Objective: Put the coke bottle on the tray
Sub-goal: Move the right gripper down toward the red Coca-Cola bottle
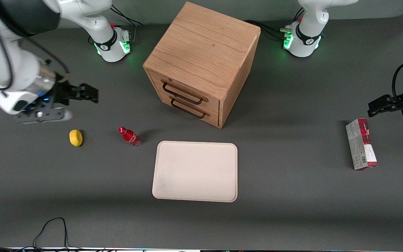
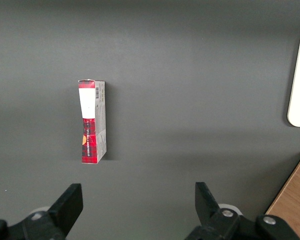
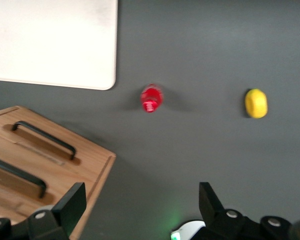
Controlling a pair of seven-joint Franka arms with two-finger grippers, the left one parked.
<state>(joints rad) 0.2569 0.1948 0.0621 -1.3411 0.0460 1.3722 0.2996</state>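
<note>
My right gripper grabs the coke bottle by its red cap (image 1: 122,130) next, to set it on the cream tray (image 1: 195,171).
The coke bottle (image 1: 129,136), small and red with a red cap, stands on the dark table beside the tray, toward the working arm's end. It also shows in the right wrist view (image 3: 151,98), seen from above. The cream tray (image 1: 195,171) lies flat nearer the front camera than the wooden cabinet; a part of it shows in the right wrist view (image 3: 55,45). My right gripper (image 1: 89,93) is open and empty, held above the table, farther from the front camera than the bottle and the lemon. In the right wrist view the gripper (image 3: 140,202) has nothing between its fingers.
A yellow lemon (image 1: 76,138) lies beside the bottle toward the working arm's end. A wooden drawer cabinet (image 1: 201,63) with two black handles stands at mid-table. A red-and-grey box (image 1: 361,144) lies toward the parked arm's end. Cables (image 1: 51,231) lie at the front edge.
</note>
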